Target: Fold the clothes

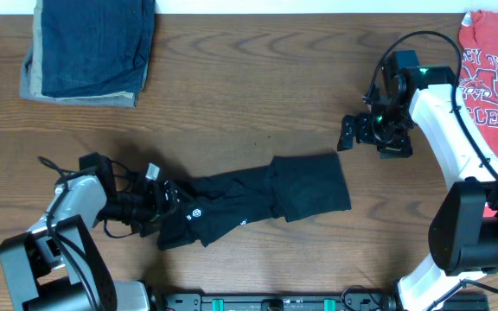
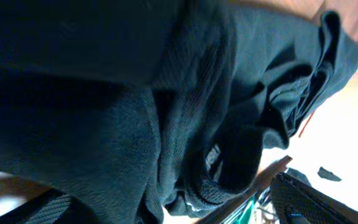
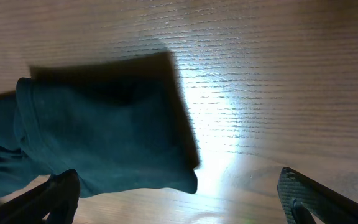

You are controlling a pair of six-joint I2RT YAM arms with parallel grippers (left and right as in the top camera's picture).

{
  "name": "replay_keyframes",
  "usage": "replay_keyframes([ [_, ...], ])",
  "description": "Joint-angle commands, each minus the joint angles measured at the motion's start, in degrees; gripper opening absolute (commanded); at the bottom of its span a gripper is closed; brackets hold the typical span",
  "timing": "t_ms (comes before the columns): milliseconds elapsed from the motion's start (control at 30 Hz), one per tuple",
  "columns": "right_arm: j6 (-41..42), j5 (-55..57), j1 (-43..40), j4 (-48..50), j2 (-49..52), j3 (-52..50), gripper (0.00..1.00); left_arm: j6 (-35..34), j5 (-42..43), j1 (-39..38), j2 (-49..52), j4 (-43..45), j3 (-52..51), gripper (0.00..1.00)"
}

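The robot will next pick up the black shirt [image 1: 301, 190] by its logo end with the left gripper. The left gripper will then fold that end of the shirt toward its opposite folded end.
The clothes are a black shirt [image 1: 301, 190] lying bunched in a long strip across the near middle of the wooden table, with a small white round logo [image 1: 196, 212] near its left end. My left gripper [image 1: 164, 200] sits low at that left end. In the left wrist view the dark fabric [image 2: 104, 112] fills the frame, and my left gripper [image 2: 166, 211] stands wide open with cloth lying between its fingers [image 2: 309, 199]. My right gripper [image 1: 350, 134] hovers open above bare wood, up and right of the shirt's folded right end [image 3: 104, 130]. Nothing is between the right gripper's [image 3: 188, 205] fingertips.
A folded blue denim and tan stack [image 1: 89, 47] lies at the far left corner. A red printed T-shirt [image 1: 491, 69] lies at the far right edge, beside the right arm. The table's near edge runs just below the black shirt.
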Motion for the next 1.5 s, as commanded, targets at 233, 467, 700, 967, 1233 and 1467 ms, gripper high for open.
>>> replay_keyframes([
  [233, -0.63, -0.24, 0.52, 0.28, -0.76, -0.24, 0.99, 1.14, -2.51, -1.49, 0.66, 2.73, -3.85, 0.94],
  [467, -0.61, -0.26, 0.52, 0.35, -0.76, -0.24, 0.99, -1.07, -2.54, -1.49, 0.63, 7.28, -4.24, 0.92],
  [700, -0.61, -0.26, 0.52, 0.37, -0.76, -0.22, 0.99, -2.54, -2.8, -1.49, 0.63, 9.42, -4.24, 0.74],
  [967, -0.61, -0.24, 0.52, 0.35, -0.76, -0.22, 0.99, -2.54, -2.8, -1.49, 0.63, 9.57, -4.22, 0.35],
  [1233, -0.61, -0.24, 0.52, 0.24, -0.76, -0.22, 0.99, -6.95, -5.14, -1.49, 0.57, 9.29, -1.92, 0.06],
  [1467, -0.63, -0.24, 0.52, -0.09, -0.76, -0.24, 0.99, -11.1, -18.03, -1.49, -1.14, 2.34, 4.02, 0.06],
])
